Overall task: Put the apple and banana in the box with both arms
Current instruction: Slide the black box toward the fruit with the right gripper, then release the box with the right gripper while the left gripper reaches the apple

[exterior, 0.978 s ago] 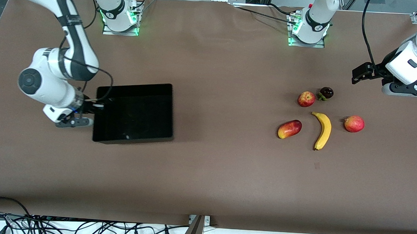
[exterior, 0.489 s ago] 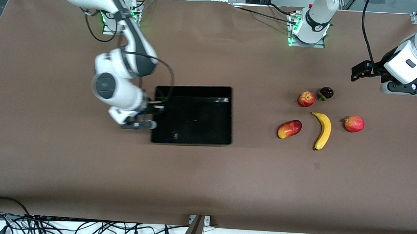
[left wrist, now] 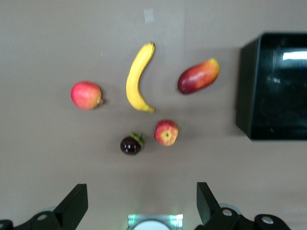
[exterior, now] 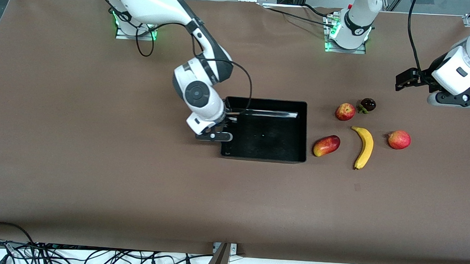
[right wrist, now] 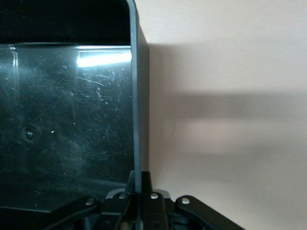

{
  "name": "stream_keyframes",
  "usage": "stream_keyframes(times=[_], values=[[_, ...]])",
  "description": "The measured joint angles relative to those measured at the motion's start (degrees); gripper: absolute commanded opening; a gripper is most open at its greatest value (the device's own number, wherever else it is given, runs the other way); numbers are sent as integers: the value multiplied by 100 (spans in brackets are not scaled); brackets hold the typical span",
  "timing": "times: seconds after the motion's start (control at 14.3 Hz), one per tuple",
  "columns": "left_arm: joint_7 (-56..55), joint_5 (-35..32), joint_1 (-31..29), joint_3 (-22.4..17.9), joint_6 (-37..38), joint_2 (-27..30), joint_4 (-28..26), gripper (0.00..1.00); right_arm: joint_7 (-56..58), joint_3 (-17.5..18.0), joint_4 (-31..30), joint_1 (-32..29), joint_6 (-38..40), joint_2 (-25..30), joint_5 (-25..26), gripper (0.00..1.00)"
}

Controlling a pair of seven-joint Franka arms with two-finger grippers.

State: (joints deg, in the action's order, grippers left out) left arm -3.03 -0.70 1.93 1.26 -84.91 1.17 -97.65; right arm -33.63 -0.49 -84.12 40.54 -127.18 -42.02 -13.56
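Observation:
Next, my left gripper should grip the red apple beside the dark round fruit, to place the apple in the black box (exterior: 263, 158).
The black box (exterior: 263, 158) stands beside the fruits, with nothing in it. My right gripper (exterior: 224, 123) is shut on its wall at the right arm's end, one finger inside and one outside; the right wrist view shows the wall (right wrist: 138, 96) clamped in the gripper (right wrist: 140, 184). The apple (exterior: 345, 112) and the banana (exterior: 364, 142) lie on the table toward the left arm's end. My left gripper (exterior: 404, 80) hangs open and empty over the table's left-arm end and waits. Its wrist view shows the gripper (left wrist: 141, 199), the apple (left wrist: 166, 132), the banana (left wrist: 136, 79) and the box (left wrist: 244, 86).
A red-yellow mango-like fruit (exterior: 326, 145) lies just beside the box. A pink-red round fruit (exterior: 399, 139) lies beside the banana, toward the left arm's end. A small dark fruit (exterior: 367, 105) sits next to the apple. Cables run along the table's front edge.
My right arm has dragged the box across the table toward the left arm's end, up to the mango-like fruit. The left arm has barely moved. The fruits have stayed put.

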Motion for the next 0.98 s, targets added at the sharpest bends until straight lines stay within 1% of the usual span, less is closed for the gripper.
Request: stream_keyframes(times=[0.07,0.21,0.28,0.35,0.49,0.7,0.84,0.98], values=[[0,0,0,0,159,-80,-11,100,-31,-1,52,57,-47,-75,0,0],[0,0,0,0,231,-329,-36,100,-47,-26,98,139,-77,-116,2,0],[0,0,0,0,224,-471,-67,100,-47,-28,97,169,-77,-119,2,27],[0,0,0,5,162,-573,-156,100,-47,-28,97,199,-90,-123,2,99],[0,0,2,59,-332,-677,-620,100,-115,-38,114,232,-205,-122,1,100],[0,0,7,212,-1470,-717,-1668,100,-150,-181,228,233,-187,-85,1,100],[0,0,11,390,-2142,-731,-2345,100,-126,-499,331,231,139,71,1,100],[0,-54,18,538,-2907,-749,-2935,100,146,-963,506,221,701,357,1,100]])
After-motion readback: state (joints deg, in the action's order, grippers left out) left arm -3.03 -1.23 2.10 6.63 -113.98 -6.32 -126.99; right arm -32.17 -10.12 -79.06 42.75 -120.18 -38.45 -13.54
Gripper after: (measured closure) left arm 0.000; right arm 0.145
